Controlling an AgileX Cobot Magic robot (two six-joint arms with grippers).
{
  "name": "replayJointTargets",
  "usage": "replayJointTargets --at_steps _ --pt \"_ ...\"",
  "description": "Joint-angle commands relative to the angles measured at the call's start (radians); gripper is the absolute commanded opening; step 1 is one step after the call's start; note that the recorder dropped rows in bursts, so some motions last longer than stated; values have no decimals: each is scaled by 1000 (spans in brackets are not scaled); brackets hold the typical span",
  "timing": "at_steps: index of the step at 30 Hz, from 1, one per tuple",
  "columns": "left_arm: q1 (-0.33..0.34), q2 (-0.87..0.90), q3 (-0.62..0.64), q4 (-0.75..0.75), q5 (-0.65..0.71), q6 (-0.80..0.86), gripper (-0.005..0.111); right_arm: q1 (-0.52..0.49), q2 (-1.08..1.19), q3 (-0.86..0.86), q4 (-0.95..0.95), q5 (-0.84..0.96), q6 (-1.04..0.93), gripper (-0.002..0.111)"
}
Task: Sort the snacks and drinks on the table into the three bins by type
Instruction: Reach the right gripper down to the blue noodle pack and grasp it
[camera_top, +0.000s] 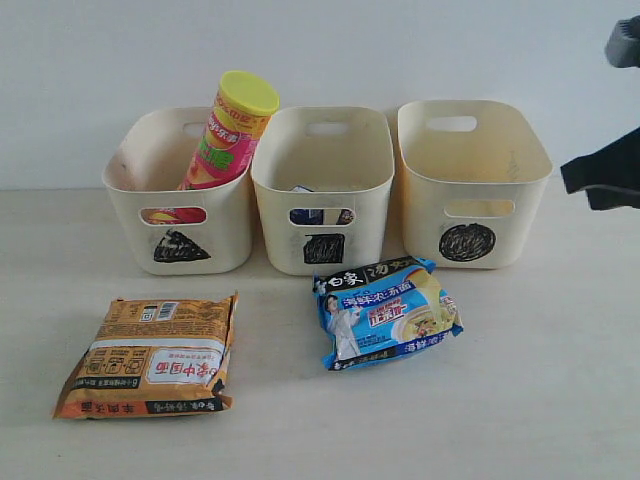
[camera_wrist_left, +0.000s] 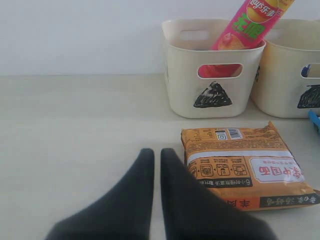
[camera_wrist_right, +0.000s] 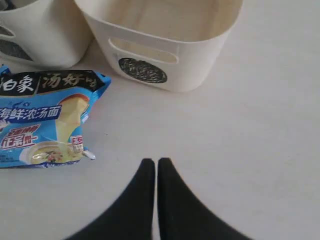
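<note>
The robot's right gripper should next grab the blue noodle packet by its printed middle (camera_top: 386, 312), so that the packet gets sorted into the circle bin (camera_top: 472, 190).
Three cream bins stand in a row: triangle (camera_top: 180, 215), square (camera_top: 322, 215), circle (camera_top: 470, 200). A pink chip can with yellow lid (camera_top: 228, 130) leans in the triangle bin. Something blue and white (camera_top: 306, 215) shows through the square bin's slot. The orange-brown noodle packet (camera_top: 150, 357) and the blue noodle packet (camera_top: 388, 312) lie flat in front. My left gripper (camera_wrist_left: 157, 152) is shut and empty, well above the table. My right gripper (camera_wrist_right: 156, 162) is shut and empty, over bare table near the circle bin (camera_wrist_right: 165, 45) and blue noodle packet (camera_wrist_right: 42, 120). The yellow can is out of view.
A white wall runs behind the bins. Part of the right arm (camera_top: 608, 170) hangs dark at the far right edge of the exterior view. Pale table surface (camera_top: 520, 400) stretches in front of the circle bin.
</note>
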Motion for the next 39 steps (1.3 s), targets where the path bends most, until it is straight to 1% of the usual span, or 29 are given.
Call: replayJointTargets --at_steps 1,5,9,14,15,16,17,18,19,21,22,23,24,29,35,38,39 --pt "3 -3 4 -9 2 4 4 -2 109 -78 125 72 -108 0" --pt "3 -3 4 -9 2 4 4 -2 198 -130 198 104 -158 0" --pt "3 -3 4 -9 2 4 4 -4 286 -188 242 150 -165 0" --pt "3 -3 4 -9 2 4 4 -51 398 -266 382 271 -241 0" --pt "3 -3 4 -9 2 4 4 -60 413 -271 409 291 -271 2" --pt "3 -3 4 -9 2 4 4 -72 430 -274 442 315 -302 6" --pt "3 -3 4 -9 2 4 4 -82 447 -274 469 339 -327 13" --pt "3 -3 4 -9 2 4 4 -89 461 -274 489 361 -343 22" --pt "3 -3 4 -9 2 4 4 -98 482 -274 511 377 -361 33" --pt "3 -3 4 -9 2 4 4 -101 511 -274 537 393 -381 60" --pt "3 -3 4 -9 2 4 4 -101 525 -274 542 393 -388 70" --pt "3 -3 4 -9 2 4 4 -98 539 -274 553 391 -397 79" --pt "3 -3 4 -9 2 4 4 -93 552 -274 567 382 -405 83" --pt "3 -3 4 -9 2 4 4 -49 624 -272 600 270 -428 84" --pt "3 -3 4 -9 2 4 4 -29 698 -272 678 254 -473 84" --pt "3 -3 4 -9 0 4 4 24 728 -277 698 163 -498 84" --pt "3 -3 4 -9 0 4 4 31 734 -284 698 157 -498 84"
